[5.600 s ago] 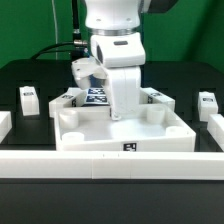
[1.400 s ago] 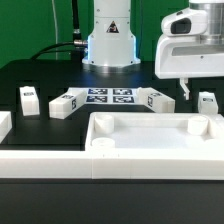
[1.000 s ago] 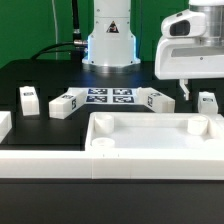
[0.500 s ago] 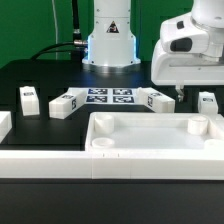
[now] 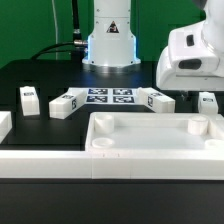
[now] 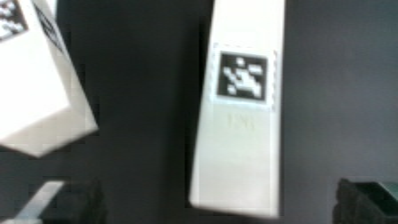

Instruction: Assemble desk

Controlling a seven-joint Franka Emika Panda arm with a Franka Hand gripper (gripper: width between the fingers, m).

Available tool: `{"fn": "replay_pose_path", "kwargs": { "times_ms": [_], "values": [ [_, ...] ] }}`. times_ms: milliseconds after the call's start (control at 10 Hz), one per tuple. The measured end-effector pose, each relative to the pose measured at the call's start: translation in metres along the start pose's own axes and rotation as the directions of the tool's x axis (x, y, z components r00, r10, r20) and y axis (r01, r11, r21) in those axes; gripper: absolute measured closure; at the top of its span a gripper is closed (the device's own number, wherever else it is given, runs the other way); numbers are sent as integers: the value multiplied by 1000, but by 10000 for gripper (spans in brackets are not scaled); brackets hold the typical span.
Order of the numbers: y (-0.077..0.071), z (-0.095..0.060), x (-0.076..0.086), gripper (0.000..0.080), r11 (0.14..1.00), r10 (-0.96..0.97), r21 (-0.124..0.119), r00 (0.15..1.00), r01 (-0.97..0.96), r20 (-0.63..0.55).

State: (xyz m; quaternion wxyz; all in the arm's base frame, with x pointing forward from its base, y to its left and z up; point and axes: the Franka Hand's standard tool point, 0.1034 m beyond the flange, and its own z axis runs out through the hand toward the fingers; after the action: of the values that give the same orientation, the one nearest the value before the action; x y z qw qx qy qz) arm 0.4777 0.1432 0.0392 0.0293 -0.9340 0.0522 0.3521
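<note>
The gripper's fingers are high above the tagged white leg and would miss the leg if they closed now, so the gripper needs to move lower first and then close on the leg.
The desk's white rimmed tabletop [image 5: 150, 140] lies at the front of the exterior view, with round sockets in its corners. Short white tagged legs lie around the marker board: two on the exterior view's left [image 5: 28, 98] [image 5: 65, 103] and two on its right [image 5: 158, 100] [image 5: 207, 102]. My gripper [image 5: 190, 95] hangs open above the right-hand legs. In the wrist view a long white leg [image 6: 244, 110] with a black-and-white tag lies between my dark fingertips [image 6: 63, 205]; the open gripper [image 6: 217, 205] touches nothing. A second white tagged piece [image 6: 36, 90] lies beside it.
The marker board [image 5: 108, 97] lies flat in front of the robot base [image 5: 108, 40]. A long white rail [image 5: 110, 170] runs along the front edge. White pieces sit at the far left [image 5: 4, 125] and far right [image 5: 216, 128] edges of the exterior view.
My hand has risen a little and shifted toward the exterior view's right, over the right-hand legs. The jaws have opened; the tabletop has shifted toward the exterior view's right, and the legs have not moved.
</note>
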Motion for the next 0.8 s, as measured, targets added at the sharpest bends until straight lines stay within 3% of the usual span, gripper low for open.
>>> {"fn": "replay_pose_path", "kwargs": {
  "times_ms": [500,800],
  "values": [
    [2,22,2,151,999,-1,-38,949,14,315],
    [-11,28,13,151,999,-15,-35,961,25,276]
  ]
}}
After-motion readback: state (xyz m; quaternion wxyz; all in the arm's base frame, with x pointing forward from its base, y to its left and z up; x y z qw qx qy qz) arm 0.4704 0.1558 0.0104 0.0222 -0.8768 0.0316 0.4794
